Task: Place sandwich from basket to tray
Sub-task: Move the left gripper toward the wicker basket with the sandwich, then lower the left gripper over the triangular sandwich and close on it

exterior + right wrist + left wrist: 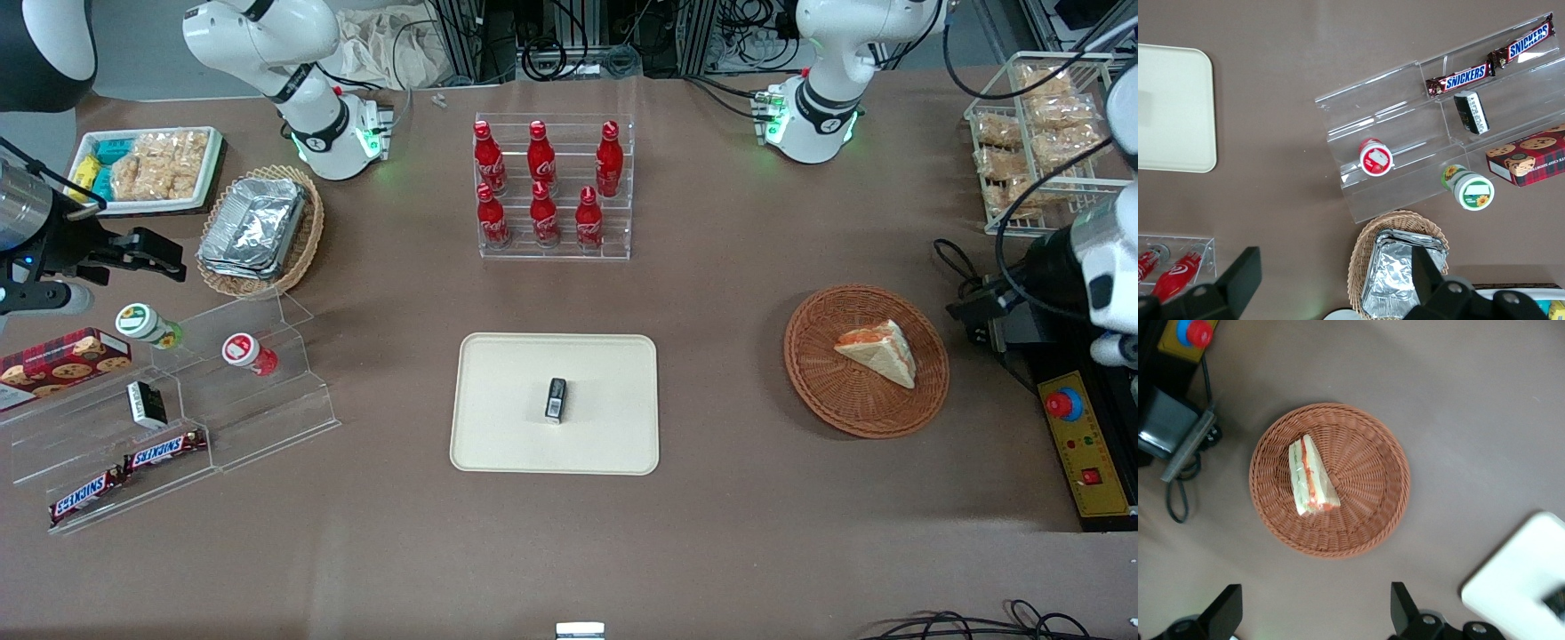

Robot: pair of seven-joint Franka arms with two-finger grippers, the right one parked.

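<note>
My left gripper should next grab the sandwich by its wide end (1318,501) to move it from the basket onto the cream tray.
The sandwich (880,351) is a pale bread wedge with orange-red filling lying in the round reddish-brown basket (818,391). In the left wrist view the sandwich (1310,477) lies off-centre in the basket (1365,520). My left gripper (976,309) hangs above the table beside the basket, toward the working arm's end. In the wrist view the gripper (1315,613) is open and empty, its fingers (1401,608) wide apart over bare table next to the basket's rim. The cream tray (516,436) lies mid-table with a small black packet (556,398) on it; its corner shows in the wrist view (1518,587).
A clear rack of red bottles (553,187) stands farther from the front camera than the tray. An emergency-stop box (1080,444) and cables lie beside the basket. A wire rack of snacks (1040,133), an acrylic snack stand (178,418) and an oval foil basket (258,231) stand at the table's ends.
</note>
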